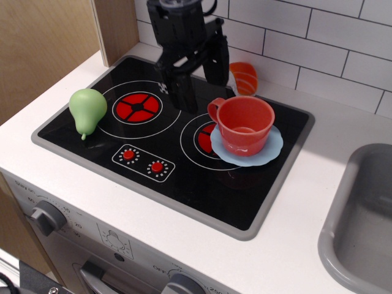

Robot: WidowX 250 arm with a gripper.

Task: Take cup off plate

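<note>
I will take the coral-red cup off the pale blue plate (272, 150), so I should grab the cup by its loop handle (214, 109) with my gripper next.
The coral-red cup (245, 125) stands upright on the pale blue plate (272, 150), over the right burner of the black toy hob, its loop handle pointing left. My black gripper (201, 90) hangs above the hob just left of and behind the cup's handle. Its two fingers are spread apart and hold nothing. One fingertip (184, 101) is low over the glass between the two burners; the other finger (214, 68) is behind it, near the cup's rim.
An orange-and-white sushi piece (245, 78) lies behind the cup at the hob's back edge. A green pear (87, 110) sits at the hob's left. A grey sink (361, 226) is at the right. White tiled wall behind, wooden panel at left.
</note>
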